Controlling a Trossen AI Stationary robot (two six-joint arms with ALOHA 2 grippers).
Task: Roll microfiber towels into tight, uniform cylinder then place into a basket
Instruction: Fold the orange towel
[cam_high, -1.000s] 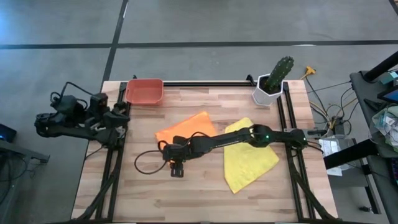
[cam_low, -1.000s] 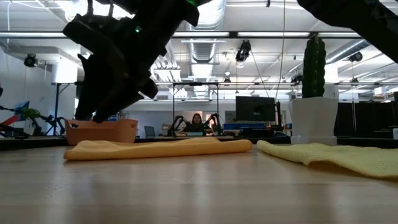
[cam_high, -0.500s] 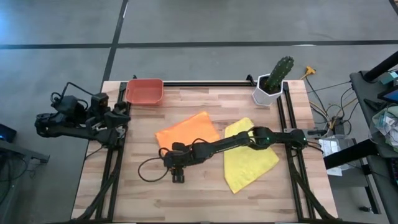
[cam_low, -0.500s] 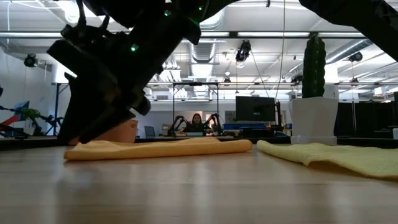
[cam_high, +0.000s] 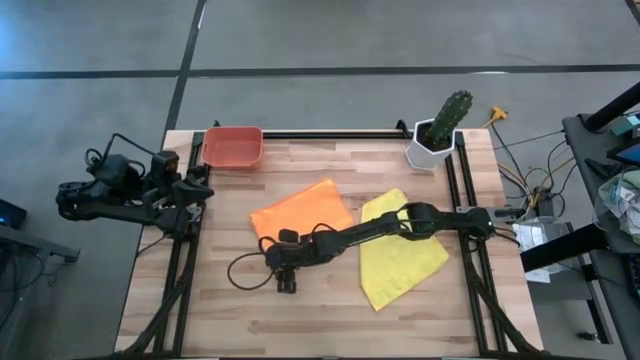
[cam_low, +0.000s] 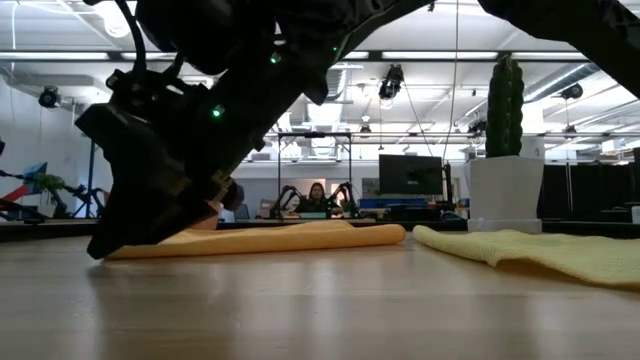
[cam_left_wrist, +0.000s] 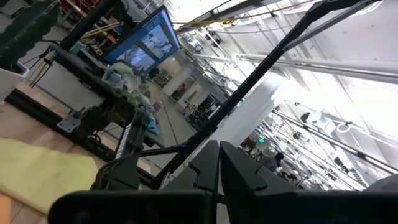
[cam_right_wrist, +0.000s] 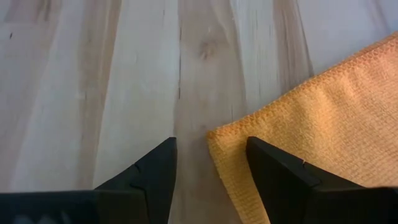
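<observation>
I should pick up the orange towel by its hemmed corner (cam_right_wrist: 219, 138) next with my right gripper. Then it can fold the towel.
An orange towel (cam_high: 302, 207) lies flat at mid-table, and a yellow towel (cam_high: 402, 252) lies flat to its right. The red-orange basket (cam_high: 232, 146) stands at the far left. My right gripper (cam_right_wrist: 210, 146) reaches across to the orange towel's near-left corner (cam_right_wrist: 216, 134) and is open, low over the wood. Its fingertips stand to either side of that corner. In the low view it (cam_low: 110, 240) hangs close to the tabletop in front of the towel (cam_low: 300, 237). My left gripper (cam_left_wrist: 217, 167) is shut and raised at the table's left edge (cam_high: 193, 188). My right gripper slants down from the table's right, with the orange towel's near-left corner (cam_right_wrist: 216, 134) between its open fingers. One finger (cam_right_wrist: 280, 171) shows over the cloth's edge. I cannot tell whether it touches the cloth.
A white pot with a green cactus (cam_high: 440, 135) stands at the far right corner. Black rails (cam_high: 185, 260) run along both table sides. A black cable loop (cam_high: 240, 272) lies beside my right gripper. Bare wood lies toward the near edge (cam_high: 320, 320).
My right gripper has gone down toward the table at the orange towel's near-left corner, tipping more steeply, and has stayed open. Both towels lie as before.
</observation>
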